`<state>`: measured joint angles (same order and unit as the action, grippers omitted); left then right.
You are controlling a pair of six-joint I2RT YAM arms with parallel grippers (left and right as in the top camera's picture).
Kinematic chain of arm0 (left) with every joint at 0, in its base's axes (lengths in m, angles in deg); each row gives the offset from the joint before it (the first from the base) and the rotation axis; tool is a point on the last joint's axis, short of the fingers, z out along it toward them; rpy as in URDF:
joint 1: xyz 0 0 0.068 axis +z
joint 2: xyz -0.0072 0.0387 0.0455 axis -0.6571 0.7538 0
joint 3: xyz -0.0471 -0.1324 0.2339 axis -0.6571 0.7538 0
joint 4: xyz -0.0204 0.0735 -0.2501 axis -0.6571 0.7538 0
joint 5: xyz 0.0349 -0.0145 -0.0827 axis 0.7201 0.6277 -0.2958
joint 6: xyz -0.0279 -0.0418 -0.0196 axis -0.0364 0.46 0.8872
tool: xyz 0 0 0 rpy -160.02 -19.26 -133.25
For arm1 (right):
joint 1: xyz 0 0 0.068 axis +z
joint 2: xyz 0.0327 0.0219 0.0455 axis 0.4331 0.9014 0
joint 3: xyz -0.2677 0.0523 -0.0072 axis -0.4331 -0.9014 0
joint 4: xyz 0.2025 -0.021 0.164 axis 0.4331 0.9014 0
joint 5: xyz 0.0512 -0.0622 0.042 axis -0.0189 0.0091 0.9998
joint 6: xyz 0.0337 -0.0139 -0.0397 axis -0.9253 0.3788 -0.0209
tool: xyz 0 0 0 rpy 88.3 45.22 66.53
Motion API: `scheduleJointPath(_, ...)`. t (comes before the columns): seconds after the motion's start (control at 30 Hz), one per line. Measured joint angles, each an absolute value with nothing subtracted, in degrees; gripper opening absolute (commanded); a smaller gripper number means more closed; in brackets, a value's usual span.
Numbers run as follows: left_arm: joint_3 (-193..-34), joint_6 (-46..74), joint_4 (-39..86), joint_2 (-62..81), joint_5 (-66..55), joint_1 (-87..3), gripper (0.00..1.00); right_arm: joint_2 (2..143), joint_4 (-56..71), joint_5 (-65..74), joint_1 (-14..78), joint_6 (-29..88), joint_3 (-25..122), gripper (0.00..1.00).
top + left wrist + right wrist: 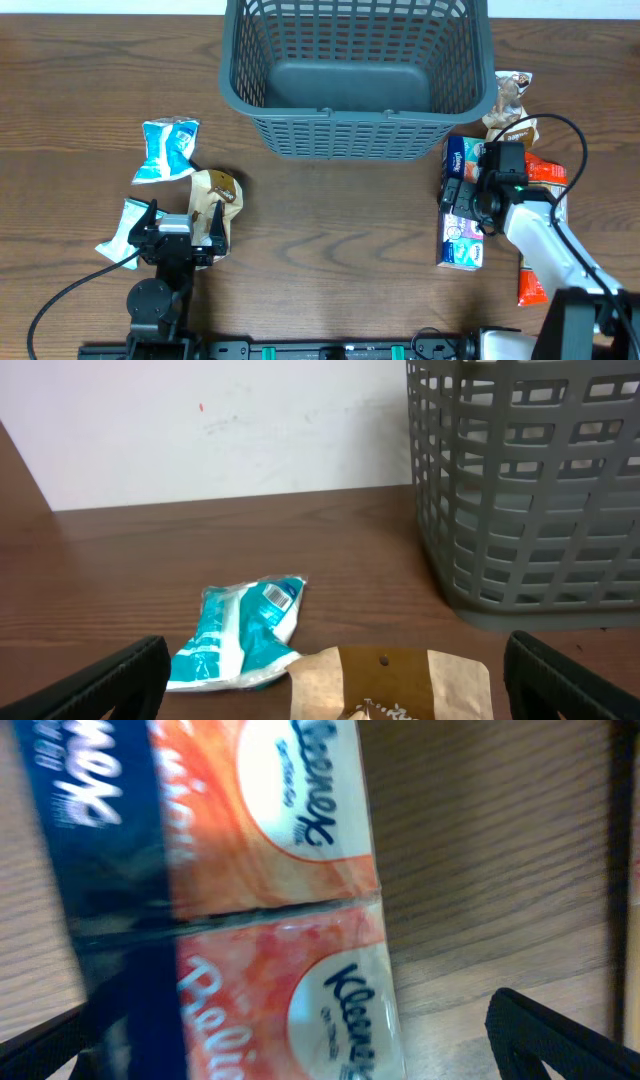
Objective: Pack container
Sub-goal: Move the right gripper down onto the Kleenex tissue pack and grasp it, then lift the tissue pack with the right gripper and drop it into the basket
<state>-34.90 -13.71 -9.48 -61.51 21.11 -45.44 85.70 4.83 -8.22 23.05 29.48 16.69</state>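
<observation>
My right gripper grabs the Kleenex tissue multipack across its narrow width near the multipack's middle next, to lay it flat inside the container.
The container, a large dark grey lattice basket [350, 118], stands at the back centre and is empty; it also shows in the left wrist view [530, 490]. My left gripper [185, 218] [335, 695] is open, its fingers either side of a brown paper snack packet [215, 195] [400, 680] lying on the table. My right gripper [462, 195] [300, 1050] is open, low over a Kleenex tissue multipack [462, 240] [280, 890] that lies flat in front of the basket's right end.
A teal packet [168, 148] [245, 630] lies behind the brown one, another teal packet [125, 228] to the left gripper's left. On the right are an orange packet [545, 172] and a brown-and-white packet [510, 100] by the basket's corner.
</observation>
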Motion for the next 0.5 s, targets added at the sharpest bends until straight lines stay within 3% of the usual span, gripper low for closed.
scheduleJointPath(0.2, -34.9, -13.71, -9.48, -61.51, 21.11, -45.44, 0.99, 89.0, 4.72, -8.37, 23.05, 29.0, 16.67, 0.99)
scheduleJointPath(0.27, -34.9, -13.71, -9.48, -61.51, 21.11, -45.44, 0.99, 89.22, 4.7, -8.37, 23.07, 28.91, 16.67, 0.94)
scheduleJointPath(0.5, -34.9, -13.71, -9.48, -61.51, 21.11, -45.44, 0.99, 89.27, 4.55, -8.39, 23.14, 28.72, 16.67, 0.55)
